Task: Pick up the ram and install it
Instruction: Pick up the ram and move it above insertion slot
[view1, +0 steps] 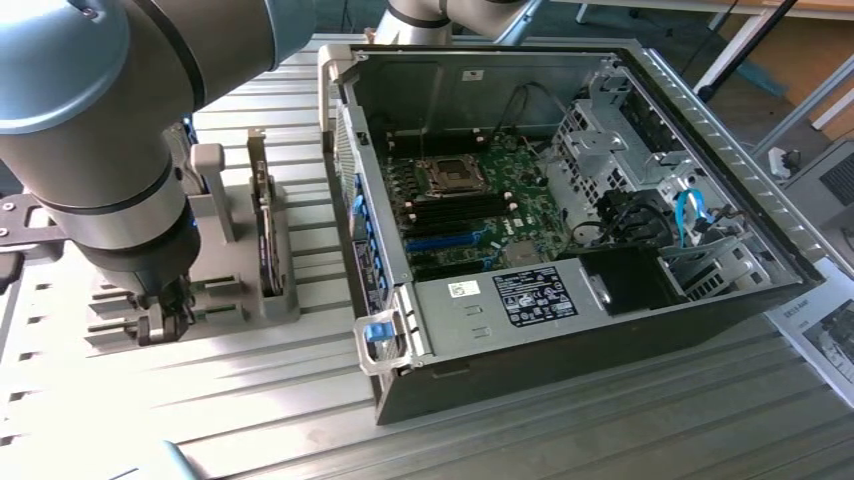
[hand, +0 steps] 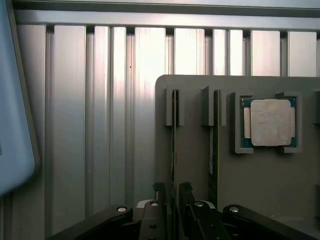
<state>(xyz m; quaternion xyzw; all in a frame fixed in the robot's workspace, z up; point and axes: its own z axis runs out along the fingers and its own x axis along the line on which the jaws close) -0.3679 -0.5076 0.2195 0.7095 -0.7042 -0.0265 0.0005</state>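
Note:
The holder posts hug the ends of the ram (hand: 174, 145), so my gripper next needs to pick up the ram by its bare part between the posts.
The ram (hand: 174, 145) is a thin green stick standing on edge in a slot of the grey holder block (hand: 195, 165). My gripper (hand: 172, 191) is low over that stick, its two dark fingers (hand: 159, 192) open and standing one on each side of its near end. In the exterior view the gripper (view1: 158, 318) hangs down over the holder (view1: 234, 300) at the exterior view's left, beside the open computer case (view1: 561, 330). A second green stick (hand: 212, 150) stands in the neighbouring slot.
A square silver processor (hand: 270, 122) lies in a pocket of the holder. A hard drive (view1: 274, 240) stands upright in the holder. Inside the case lies the motherboard (view1: 467, 200) with black and blue slots, next to drive cages and cables. Ribbed aluminium table (view1: 267, 400) lies all around.

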